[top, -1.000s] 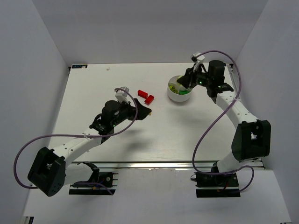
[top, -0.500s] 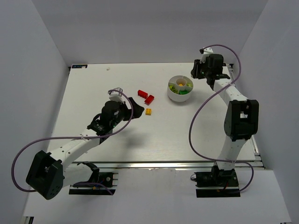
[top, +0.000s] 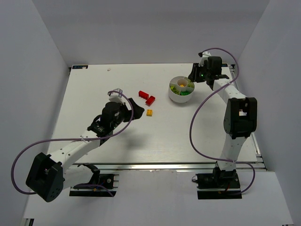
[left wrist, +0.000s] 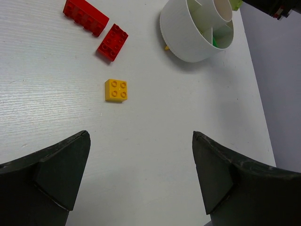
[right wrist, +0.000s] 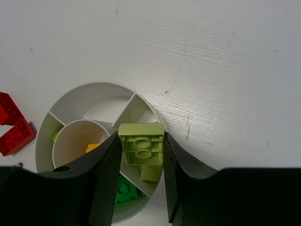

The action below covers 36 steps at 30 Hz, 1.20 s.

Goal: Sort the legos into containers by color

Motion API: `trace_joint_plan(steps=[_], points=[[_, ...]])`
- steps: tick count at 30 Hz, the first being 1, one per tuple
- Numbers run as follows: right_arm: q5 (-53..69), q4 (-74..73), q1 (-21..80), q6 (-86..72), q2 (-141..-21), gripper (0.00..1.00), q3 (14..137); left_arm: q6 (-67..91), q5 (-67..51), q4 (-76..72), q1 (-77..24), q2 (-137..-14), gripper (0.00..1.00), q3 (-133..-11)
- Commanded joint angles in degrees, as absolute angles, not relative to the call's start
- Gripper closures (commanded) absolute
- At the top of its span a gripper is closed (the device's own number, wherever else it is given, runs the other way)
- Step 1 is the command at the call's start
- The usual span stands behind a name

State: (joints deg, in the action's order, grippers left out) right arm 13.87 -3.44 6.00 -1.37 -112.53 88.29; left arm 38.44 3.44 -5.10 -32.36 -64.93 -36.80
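The yellow-green lego hangs between the divider and the dish's outer edge and would land in the wedge below. It is time for my right gripper to open.
The white dish (top: 178, 98) stands at the back right of the table. My right gripper (top: 192, 78) hangs at its far right rim, shut on a yellow-green lego (right wrist: 141, 142) held over the dish (right wrist: 94, 87). Below it a wedge holds another yellow-green lego (right wrist: 151, 173), the neighbouring wedge a dark green one (right wrist: 124, 193), and the centre cup an orange one (right wrist: 92, 147). An orange lego (top: 149, 112) and two red legos (top: 143, 94) (top: 150, 100) lie on the table left of the dish. My left gripper (top: 136, 104) is open and empty, just left of the orange lego (left wrist: 116, 90).
In the left wrist view the two red legos (left wrist: 86, 17) (left wrist: 112, 42) lie beyond the orange one, with the dish (left wrist: 178, 33) to the right. White enclosure walls close in the table on the left, back and right. Purple cables loop off both arms.
My left gripper drew back to the left, leaving the orange lego uncovered on the table. My right arm's elbow moved back and to the left, its gripper shifting from over the dish to the dish's far right rim.
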Motion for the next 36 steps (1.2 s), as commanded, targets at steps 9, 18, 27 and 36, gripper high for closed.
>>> trace_joint_plan(steps=[9, 18, 27, 36], points=[[16.44, -3.43, 5.71, -2.99, -112.32, 0.75, 88.24, 38.58, 3.96, -4.66, -31.9, -63.46, 0.02, -36.3], [16.44, -3.52, 5.63, -2.81, -112.94, 0.54, 88.51, 38.67, 4.04, -4.75, -31.9, -63.19, 0.02, -36.12], [16.87, -3.6, 5.01, -3.16, -112.5, 0.42, 88.59, 38.67, 3.43, -5.27, -31.9, -63.54, 0.02, -36.12], [24.15, -3.69, 1.68, 6.13, -106.62, 0.34, 87.89, 38.41, -0.26, -7.47, -31.9, -66.79, 0.27, -37.17]])
